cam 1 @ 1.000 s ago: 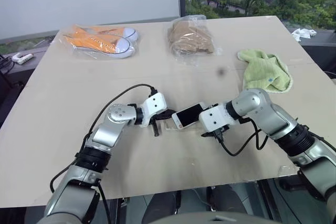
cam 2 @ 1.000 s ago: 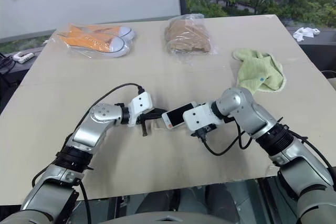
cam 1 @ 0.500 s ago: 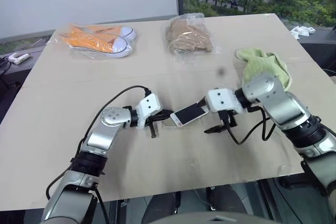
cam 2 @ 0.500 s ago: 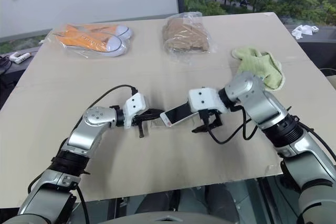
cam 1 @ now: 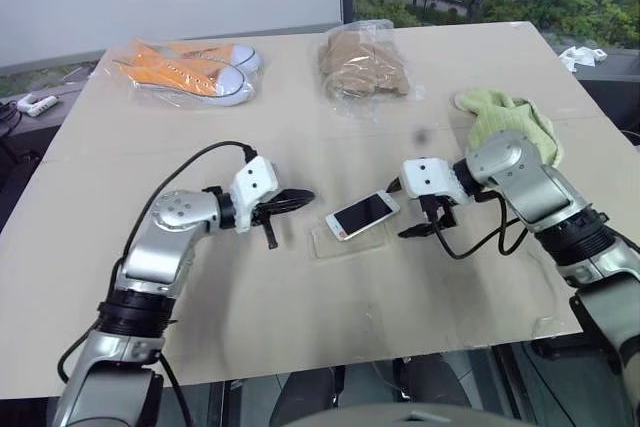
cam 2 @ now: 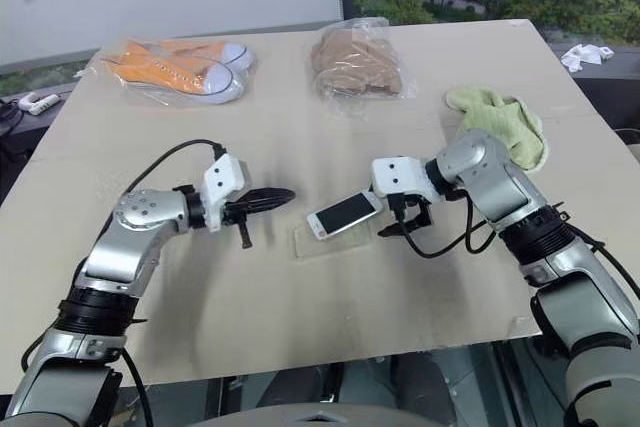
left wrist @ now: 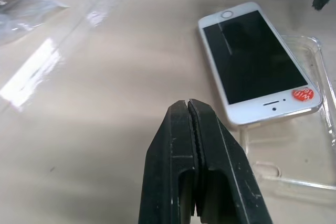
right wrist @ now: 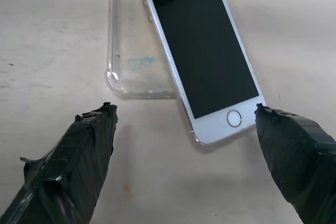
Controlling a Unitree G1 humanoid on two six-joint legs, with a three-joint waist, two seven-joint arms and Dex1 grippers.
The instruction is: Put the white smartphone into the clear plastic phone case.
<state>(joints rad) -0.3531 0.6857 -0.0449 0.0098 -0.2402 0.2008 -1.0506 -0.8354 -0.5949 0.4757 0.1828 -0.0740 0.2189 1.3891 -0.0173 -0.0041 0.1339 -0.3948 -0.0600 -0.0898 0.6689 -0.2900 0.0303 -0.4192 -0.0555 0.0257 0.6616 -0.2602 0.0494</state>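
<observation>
The white smartphone has to fit into its clear case (cam 1: 340,243), so the robot's right gripper should next grab it by its home-button end (cam 1: 343,230).
The white smartphone (cam 1: 362,215) lies screen up and askew, one end resting on the clear plastic phone case (cam 1: 340,243), its home-button end off the case on the table. It is not seated in the case. My right gripper (right wrist: 182,107) is open just right of the phone, its fingertips (right wrist: 102,121) either side of the home-button end without touching it. My left gripper (left wrist: 188,104) is shut on nothing, hovering left of the case and pointing at the phone (left wrist: 252,59) and case (left wrist: 302,171).
At the table's far side lie bagged orange shoes (cam 1: 187,71) and a bagged brown item (cam 1: 362,62). A green cloth (cam 1: 508,119) lies behind my right arm. The table's front edge (cam 1: 330,362) is near.
My right gripper opened, let go of the phone and drew back to the right. The left gripper pulled away to the left and rose. The phone now rests on the case.
</observation>
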